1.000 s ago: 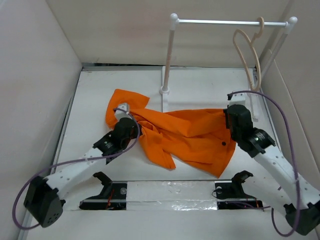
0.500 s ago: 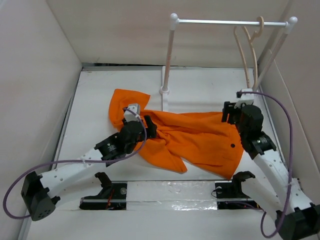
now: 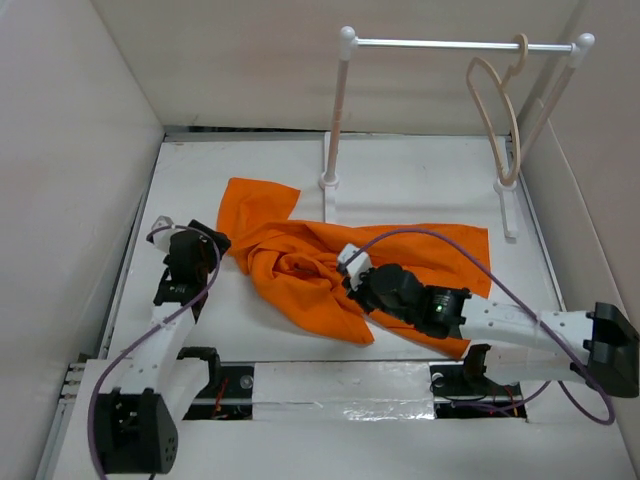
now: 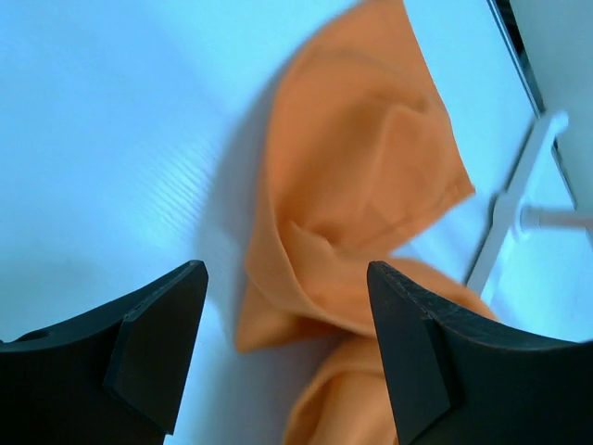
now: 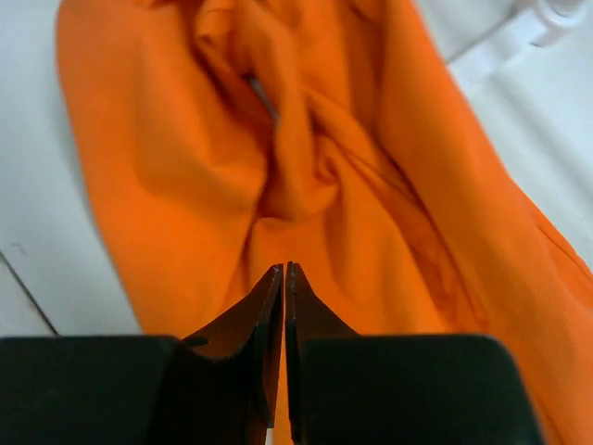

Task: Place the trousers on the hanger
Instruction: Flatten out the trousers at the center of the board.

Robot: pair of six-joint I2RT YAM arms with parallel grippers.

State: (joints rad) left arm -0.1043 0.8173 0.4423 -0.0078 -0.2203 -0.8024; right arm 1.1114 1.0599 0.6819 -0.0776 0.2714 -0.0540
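Note:
The left gripper grabs the trousers by the outer folded edge of the back leg point(image 3: 234, 246) next, to straighten them for the hanger.
The orange trousers point(image 3: 385, 265) lie crumpled on the white table, one leg reaching to the back left. The beige hanger point(image 3: 482, 100) hangs by its hook from the rack's rod at the back right, with nothing on it. My left gripper point(image 3: 186, 252) stands open just left of the trousers, nothing between its fingers point(image 4: 153, 320); the left wrist view shows the folded fabric point(image 4: 357, 176) ahead of it. My right gripper point(image 3: 352, 268) reaches low over the middle of the trousers point(image 5: 371, 213), its jaws together with only a thin slit and no fabric pinched.
The white rack point(image 3: 335, 110) with its metal rod point(image 3: 450, 44) stands at the back; its foot point(image 4: 514, 209) is near the trousers' upper leg. Beige walls close in left and right. The arm mounts sit along the near edge.
Both grippers have let go of the trousers. My left arm drew back to the left and opened. My right arm swung from the trousers' right end to their middle and its jaws came together.

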